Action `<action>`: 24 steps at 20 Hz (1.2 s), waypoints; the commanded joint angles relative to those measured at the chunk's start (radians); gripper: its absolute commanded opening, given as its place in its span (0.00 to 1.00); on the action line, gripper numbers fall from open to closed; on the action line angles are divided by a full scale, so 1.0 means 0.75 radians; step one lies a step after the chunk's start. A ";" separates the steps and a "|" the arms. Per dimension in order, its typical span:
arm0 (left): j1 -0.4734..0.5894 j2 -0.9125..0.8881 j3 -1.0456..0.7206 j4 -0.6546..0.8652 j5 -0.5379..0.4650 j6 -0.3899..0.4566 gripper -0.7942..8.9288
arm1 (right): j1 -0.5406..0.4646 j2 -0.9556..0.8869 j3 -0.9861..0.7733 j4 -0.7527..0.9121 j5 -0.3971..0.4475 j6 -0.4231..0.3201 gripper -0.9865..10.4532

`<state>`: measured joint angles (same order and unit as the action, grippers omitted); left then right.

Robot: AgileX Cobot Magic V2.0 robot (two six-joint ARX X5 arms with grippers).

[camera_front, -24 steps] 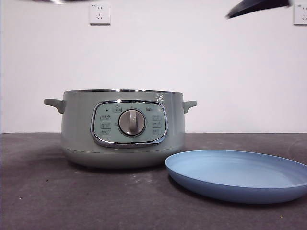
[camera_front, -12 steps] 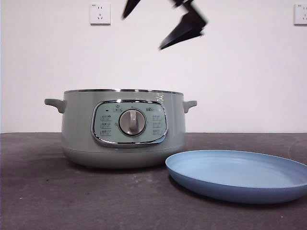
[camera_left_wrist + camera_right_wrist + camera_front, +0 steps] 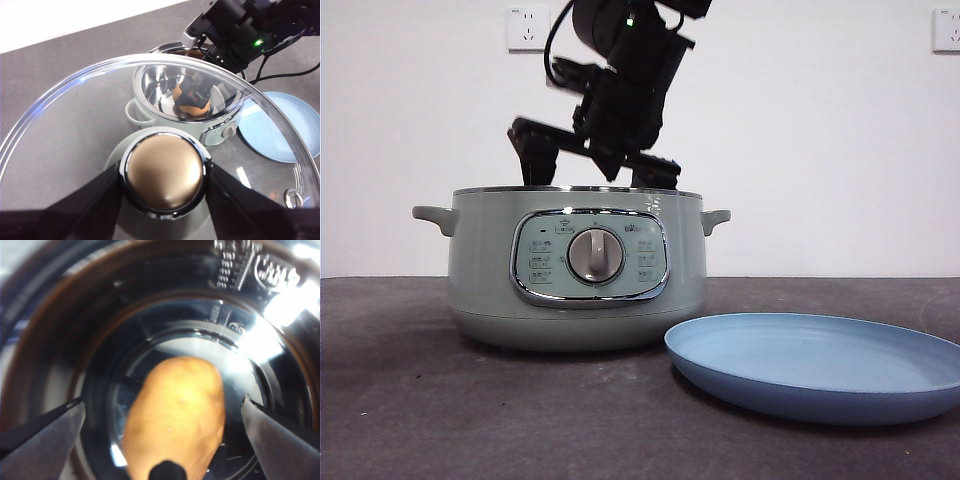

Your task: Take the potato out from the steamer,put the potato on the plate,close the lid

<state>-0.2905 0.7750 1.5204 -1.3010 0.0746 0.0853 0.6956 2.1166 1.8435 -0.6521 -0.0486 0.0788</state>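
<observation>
The potato should go onto the light-blue plate (image 3: 820, 365), so my right gripper should next grab the orange-brown potato by its long rounded sides.
The sage-green steamer (image 3: 575, 270) stands open at the table's middle. The orange-brown potato (image 3: 175, 415) lies on its shiny bottom and also shows in the left wrist view (image 3: 192, 102). My right gripper (image 3: 595, 165) hangs open at the pot's rim, straight above the potato, one jaw on each side of it (image 3: 163, 405), not touching it. My left gripper (image 3: 164, 172) is shut on the knob of the glass lid (image 3: 75, 115), held high and off to the side of the pot. The light-blue plate (image 3: 820, 365) lies empty at the front right of the pot.
The steamer's small side handles (image 3: 432, 215) stick out at the rim. The right arm (image 3: 240, 30) with its cables reaches over the pot. White wall sockets (image 3: 528, 28) sit on the back wall. Dark table surface (image 3: 420, 400) lies in front.
My right arm has come down from the top right and to the left, over the pot, and its open jaws now stand at the rim. Steamer and plate have not moved.
</observation>
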 commanded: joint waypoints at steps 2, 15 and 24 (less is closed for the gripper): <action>0.002 -0.016 0.014 0.056 0.010 0.013 0.07 | 0.002 0.059 0.003 0.011 0.010 0.002 0.62; 0.002 -0.014 0.014 0.092 0.015 0.027 0.07 | -0.001 -0.189 0.005 -0.062 0.007 -0.038 0.07; 0.002 0.047 0.014 0.178 0.121 0.048 0.07 | -0.134 -0.703 -0.062 -0.600 0.138 -0.142 0.07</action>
<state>-0.2905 0.8173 1.5204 -1.2171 0.1604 0.1062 0.5922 1.5864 1.8099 -1.0988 0.0532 -0.0193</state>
